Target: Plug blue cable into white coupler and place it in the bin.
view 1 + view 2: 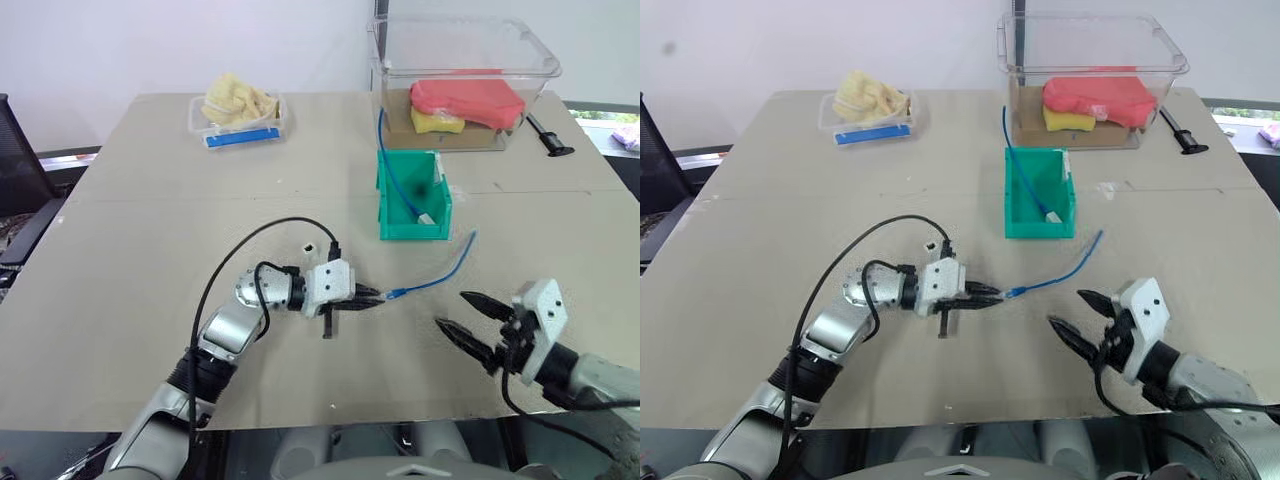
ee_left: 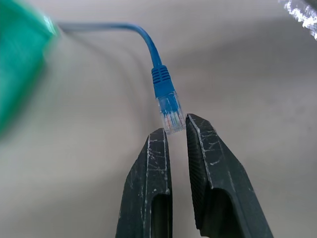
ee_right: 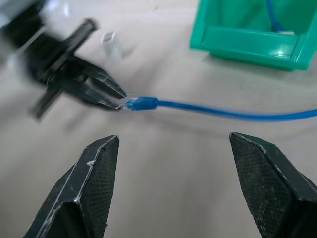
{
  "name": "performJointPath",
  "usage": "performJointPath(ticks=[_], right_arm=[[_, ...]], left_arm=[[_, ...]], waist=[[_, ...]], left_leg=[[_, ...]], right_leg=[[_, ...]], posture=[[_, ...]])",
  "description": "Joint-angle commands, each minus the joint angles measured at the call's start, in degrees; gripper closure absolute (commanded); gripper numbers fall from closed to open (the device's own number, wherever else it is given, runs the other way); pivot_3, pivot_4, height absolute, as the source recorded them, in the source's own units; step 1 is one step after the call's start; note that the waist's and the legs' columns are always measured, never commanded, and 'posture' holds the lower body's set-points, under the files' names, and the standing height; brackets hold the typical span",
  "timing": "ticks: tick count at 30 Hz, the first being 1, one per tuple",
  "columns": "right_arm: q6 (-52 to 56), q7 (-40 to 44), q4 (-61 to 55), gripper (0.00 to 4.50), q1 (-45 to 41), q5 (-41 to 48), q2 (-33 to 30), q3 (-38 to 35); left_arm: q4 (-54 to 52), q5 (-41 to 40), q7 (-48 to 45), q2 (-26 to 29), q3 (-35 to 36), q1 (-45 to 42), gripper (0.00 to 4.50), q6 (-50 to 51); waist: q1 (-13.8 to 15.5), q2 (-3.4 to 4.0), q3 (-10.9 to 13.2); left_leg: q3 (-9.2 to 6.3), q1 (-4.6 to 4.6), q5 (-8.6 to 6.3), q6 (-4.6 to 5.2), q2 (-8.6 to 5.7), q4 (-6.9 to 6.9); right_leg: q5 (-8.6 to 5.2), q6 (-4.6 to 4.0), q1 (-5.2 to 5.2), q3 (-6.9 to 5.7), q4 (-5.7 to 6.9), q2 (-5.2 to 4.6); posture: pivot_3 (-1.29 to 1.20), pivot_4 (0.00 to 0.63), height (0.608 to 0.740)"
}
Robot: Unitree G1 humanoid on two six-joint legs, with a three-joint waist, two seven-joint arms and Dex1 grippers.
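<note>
The robot's right gripper should next grab the blue cable by its boot (image 1: pixel 397 293), since the left gripper covers the clear plug tip and the cord trails slack. The cable can then be plugged in.
The blue cable (image 1: pixel 440 275) lies on the table in front of the green bin (image 1: pixel 415 231), its far end near the bin's right corner. My left gripper (image 1: pixel 375 297) is shut on the blue cable's clear plug (image 2: pixel 171 111), pinching its tip. The white coupler (image 1: pixel 309 246) sits alone on the table just behind the left wrist. My right gripper (image 1: pixel 452 309) hovers open to the right of the plug, with nothing between its fingers (image 3: pixel 94 178). Inside the bin lies another blue cable (image 1: pixel 400 185) with a white end piece.
A large clear tub (image 1: pixel 465 75) with red and yellow items stands behind the bin. A clear tray with a blue strip along its front sits at the back left. A black tool (image 1: pixel 548 136) lies at the back right.
</note>
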Motion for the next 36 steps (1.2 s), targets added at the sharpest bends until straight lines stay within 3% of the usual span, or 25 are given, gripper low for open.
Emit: performJointPath(ticks=[1,8,13,21,29,36], right_arm=[[5.0,-9.3,-0.7,1.04,-4.9,11.5,3.2,-2.2],[4.0,-27.2,3.9,1.04,-16.4,31.6,8.2,-0.6],[1.3,-33.0,6.1,2.67,-19.4,37.5,7.4,0.4],[-0.5,-35.4,6.8,2.67,-19.8,41.3,3.1,3.2],[-2.7,-37.0,5.7,2.67,-17.5,50.2,-2.9,3.0],[-5.7,-37.4,4.8,2.67,-15.1,55.2,-8.1,3.6]], left_arm=[[-1.7,1.3,2.9,-0.9,2.4,-1.9,4.46,-8.2],[-1.4,3.6,6.0,-1.1,2.6,-3.7,4.46,-13.9],[-12.0,4.2,8.3,-0.1,2.0,0.0,4.50,-9.4],[-26.3,6.0,11.8,0.9,1.0,6.6,4.50,-1.5],[-30.7,8.4,14.7,1.1,1.2,8.6,4.50,4.4],[-7.5,5.7,11.8,-0.2,3.3,-4.0,4.50,-3.5]], waist=[[0.0,0.00,0.0],[-0.2,0.00,0.0],[-0.5,0.02,0.0],[-1.5,0.03,0.0],[-1.5,0.03,0.0],[-1.4,0.03,0.0]], left_leg=[[0.00,-0.01,0.00,0.00,-0.02,0.00],[-0.01,-0.05,0.00,0.01,-0.12,-0.01],[-0.05,-0.05,0.00,0.01,-0.12,-0.03],[-0.03,-0.03,0.01,0.03,-0.11,-0.04],[-0.02,-0.03,0.01,0.03,-0.09,-0.03],[0.14,0.01,0.02,0.04,-0.12,0.04]], right_leg=[[0.01,-0.01,0.00,0.01,-0.01,-0.01],[0.02,-0.01,-0.01,0.00,-0.04,0.01],[0.02,-0.02,-0.03,0.00,-0.03,0.03],[0.01,0.00,-0.02,0.03,0.00,0.06],[-0.08,0.14,0.00,0.03,0.01,0.07],[-0.13,0.22,0.11,-0.14,0.02,0.09]], posture=[[0.00,0.150,0.740],[0.00,0.150,0.740],[0.00,0.150,0.740],[0.00,0.150,0.740],[0.00,0.150,0.740],[0.00,0.150,0.740]])
